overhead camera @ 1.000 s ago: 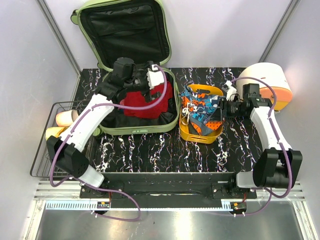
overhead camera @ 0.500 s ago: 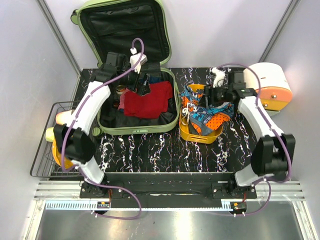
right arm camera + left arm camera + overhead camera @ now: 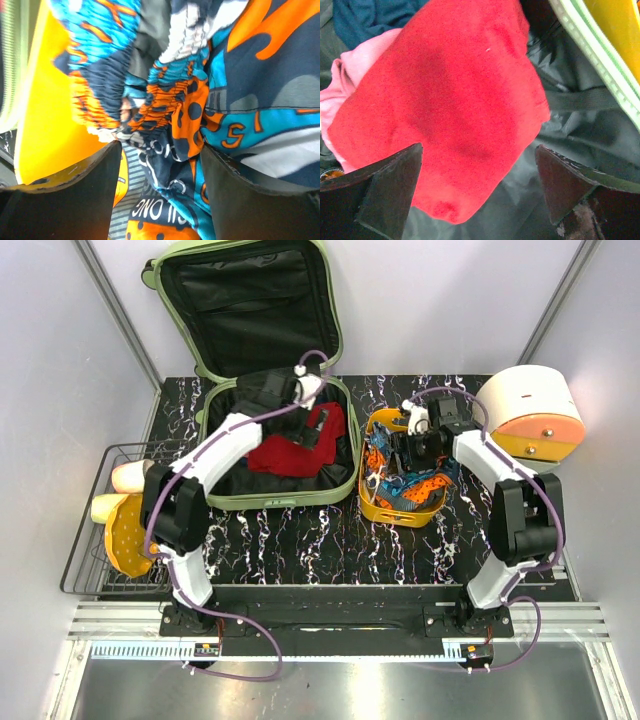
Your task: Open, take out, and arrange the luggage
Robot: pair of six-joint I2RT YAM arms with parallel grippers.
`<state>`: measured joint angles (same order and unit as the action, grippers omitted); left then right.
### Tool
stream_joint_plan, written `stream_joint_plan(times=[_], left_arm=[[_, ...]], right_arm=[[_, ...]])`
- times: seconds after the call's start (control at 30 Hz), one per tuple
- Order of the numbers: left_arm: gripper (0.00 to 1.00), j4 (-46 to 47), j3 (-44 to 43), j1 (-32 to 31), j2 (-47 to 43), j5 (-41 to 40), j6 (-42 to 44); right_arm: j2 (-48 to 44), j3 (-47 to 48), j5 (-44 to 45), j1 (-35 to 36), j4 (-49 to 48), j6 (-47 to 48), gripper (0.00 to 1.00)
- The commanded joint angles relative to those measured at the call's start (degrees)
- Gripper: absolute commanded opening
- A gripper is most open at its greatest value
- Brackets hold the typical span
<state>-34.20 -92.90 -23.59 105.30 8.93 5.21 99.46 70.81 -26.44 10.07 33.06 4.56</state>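
The rest of the red cloth should stay free to hand over to my right gripper, so my left gripper will next grab the red cloth near its edge point(image 3: 309, 445) point(image 3: 482, 165).
The pale-green luggage point(image 3: 280, 502) lies open on the table, its black-lined lid point(image 3: 250, 300) leaning on the back wall. A red cloth point(image 3: 290, 452) lies in its base, with pink point(image 3: 345, 80) and dark blue cloth point(image 3: 365, 20) beside it. My left gripper point(image 3: 312, 430) hangs open just above the red cloth's edge point(image 3: 445, 100), with the cloth and the grey lining between its fingers. My right gripper point(image 3: 415, 455) is down in the yellow-orange tray point(image 3: 385, 510), open, its fingers astride a bunched blue-and-orange patterned cloth point(image 3: 180, 125).
A white-and-orange rounded container point(image 3: 530, 410) stands at the right rear. A wire basket point(image 3: 85, 540) with cups and a yellow item sits off the table's left edge. The tray stands right against the suitcase's right rim point(image 3: 590, 50).
My left gripper shifted a little to the right, over the red cloth. My right gripper moved left and down into the tray's clothes.
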Motion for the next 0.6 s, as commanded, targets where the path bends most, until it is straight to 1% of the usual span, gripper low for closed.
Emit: stream_joint_plan(times=[0.0,0.03,0.1,0.2,0.23,0.27,0.33,0.37,0.43,0.47,0.53,0.57], left_arm=[[0.99,11.6,0.54,-6.89,1.48,-19.81,-6.69],[0.99,11.78,0.09,-8.47,3.14,-20.7,-7.4],[0.99,12.31,-1.13,-9.71,4.74,-22.72,-9.16],[0.99,14.94,-1.66,-12.43,7.37,-25.1,-9.61],[0.99,15.38,-2.02,-12.88,9.03,-25.88,-9.69],[0.99,15.56,-2.63,-13.23,10.01,-28.85,-9.87],[0.99,15.21,-4.74,-13.58,12.99,-31.24,-10.22],[0.99,15.21,-5.18,-13.5,13.7,-33.69,-10.4],[0.99,15.56,-5.8,-13.85,15.89,-35.72,-9.61],[0.98,15.39,-5.97,-13.76,16.51,-38.0,-9.17],[0.9,15.04,-6.5,-13.67,17.92,-40.29,-8.73],[0.84,14.95,-6.59,-13.76,18.1,-41.7,-8.21]], right_arm=[[-7.78,5.04,0.86,-0.13,1.22,-0.86,0.74],[-8.49,5.57,0.77,-0.13,1.39,-1.47,0.75],[-10.33,6.1,0.42,-0.13,1.57,-2.18,0.77],[-12.09,6.71,-0.11,-0.13,1.66,-3.41,0.79],[-12.36,6.89,-0.19,-0.22,1.75,-3.68,0.79],[-12.88,7.15,-0.28,-0.13,1.75,-3.68,0.8],[-13.06,7.68,-0.28,-0.13,2.1,-3.5,0.8],[-13.32,7.77,-0.2,-0.13,2.1,-3.33,0.8],[-13.5,7.94,-0.11,-0.13,2.27,-2.8,0.81],[-13.5,7.77,-0.02,-0.22,2.36,-2.63,0.81],[-13.42,7.68,0.16,-0.22,2.45,-2.27,0.82],[-13.42,7.59,0.16,-0.22,2.45,-2.19,0.81]])
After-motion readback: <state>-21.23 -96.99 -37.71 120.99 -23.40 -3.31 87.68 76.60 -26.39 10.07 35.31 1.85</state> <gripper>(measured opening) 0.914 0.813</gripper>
